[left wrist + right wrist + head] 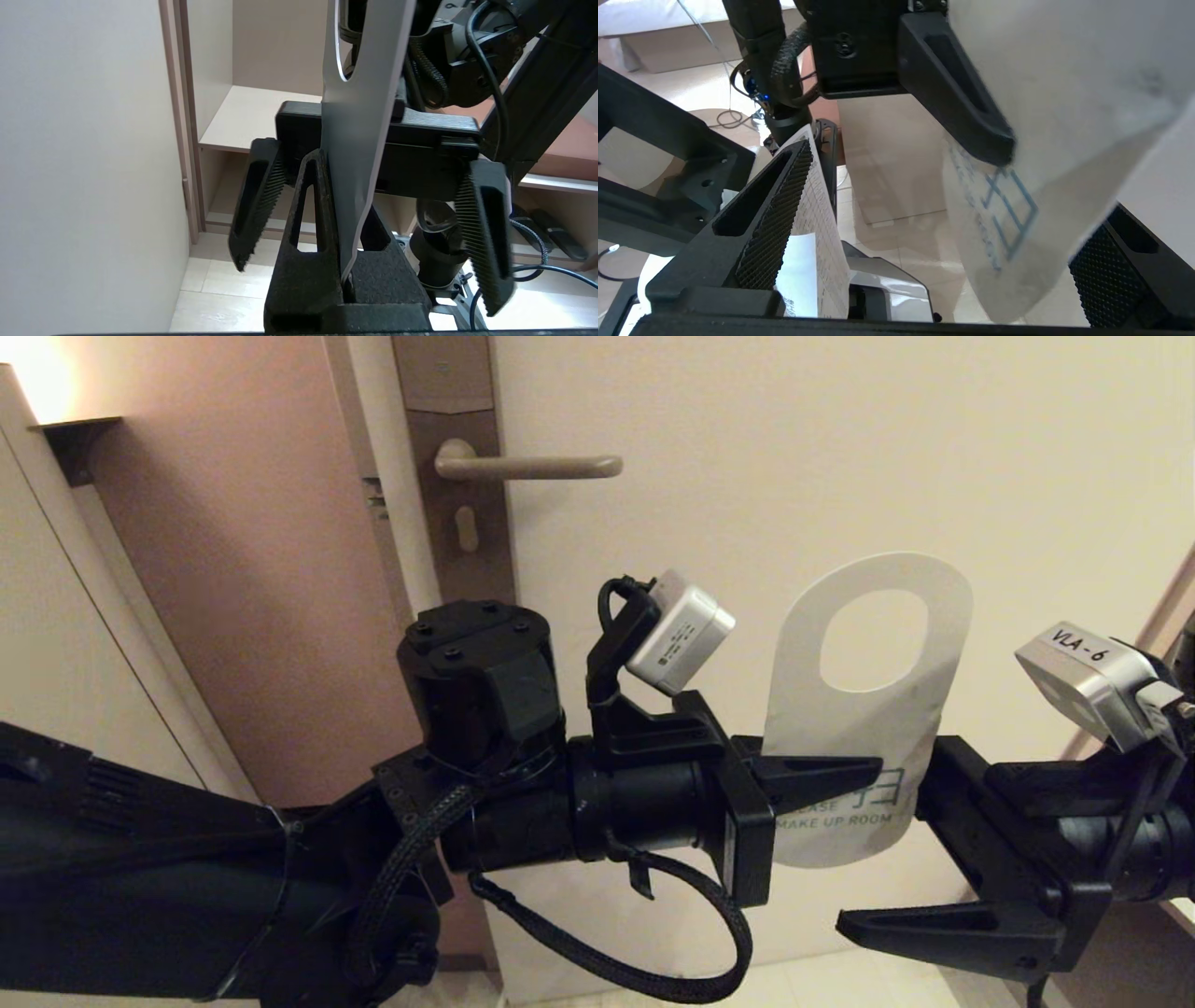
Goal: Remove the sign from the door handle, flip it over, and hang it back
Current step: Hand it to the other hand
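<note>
The sign's oval hole needs to stay free to hang on the door handle. My right gripper needs to grab the sign by its lettered end.
The sign stands upright in front of the door, off the door handle, which is up and to the left. Its white side with "MAKE UP ROOM" faces me, oval hole at the top. My left gripper is shut on the sign's lower part, and the card runs edge-on between its fingers. My right gripper is open, one finger on each side of the sign's lower end. In the right wrist view the sign hangs between the spread fingers, close to the far one.
The cream door carries a tall brown lock plate with a small thumb-turn below the handle. A pinkish wall is at the left. An open shelf niche and tiled floor lie below.
</note>
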### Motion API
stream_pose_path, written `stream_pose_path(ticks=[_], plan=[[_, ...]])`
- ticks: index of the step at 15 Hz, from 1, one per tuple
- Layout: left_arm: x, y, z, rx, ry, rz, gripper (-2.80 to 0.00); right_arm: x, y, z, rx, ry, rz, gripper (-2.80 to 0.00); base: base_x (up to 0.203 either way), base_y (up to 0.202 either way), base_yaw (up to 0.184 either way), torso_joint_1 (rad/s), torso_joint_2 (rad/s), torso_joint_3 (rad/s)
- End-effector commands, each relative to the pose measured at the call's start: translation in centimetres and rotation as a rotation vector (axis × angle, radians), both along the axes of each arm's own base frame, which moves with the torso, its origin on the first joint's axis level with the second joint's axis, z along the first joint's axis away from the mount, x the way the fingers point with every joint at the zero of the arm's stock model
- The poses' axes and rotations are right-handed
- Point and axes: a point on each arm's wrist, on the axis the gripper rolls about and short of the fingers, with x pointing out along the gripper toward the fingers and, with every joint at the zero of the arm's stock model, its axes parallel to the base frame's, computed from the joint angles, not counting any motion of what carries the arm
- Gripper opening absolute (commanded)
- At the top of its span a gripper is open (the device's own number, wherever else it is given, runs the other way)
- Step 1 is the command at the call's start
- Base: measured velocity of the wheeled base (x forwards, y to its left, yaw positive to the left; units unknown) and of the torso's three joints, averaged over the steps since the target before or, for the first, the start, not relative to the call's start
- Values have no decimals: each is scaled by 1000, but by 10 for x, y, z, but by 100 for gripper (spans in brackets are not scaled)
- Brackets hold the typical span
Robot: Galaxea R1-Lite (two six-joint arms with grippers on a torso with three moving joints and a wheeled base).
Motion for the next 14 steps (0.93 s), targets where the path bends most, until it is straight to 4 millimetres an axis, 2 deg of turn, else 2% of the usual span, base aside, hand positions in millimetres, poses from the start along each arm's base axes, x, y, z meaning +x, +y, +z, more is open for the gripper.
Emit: stream_pose_path(ticks=[1, 5, 14], plan=[[1, -1, -1, 1, 0, -4, -280, -2, 0, 1, 4, -7, 11, 0, 0, 0, 0, 0, 0, 0], [3, -5, 5, -21, -15, -4, -280, -7, -1, -2, 0, 1, 17, 0, 0, 0, 0, 0, 0, 0], [-1, -9, 3, -17, -10, -19, -280, -8, -1, -3, 0, 3, 17, 0, 0, 0, 0, 0, 0, 0]])
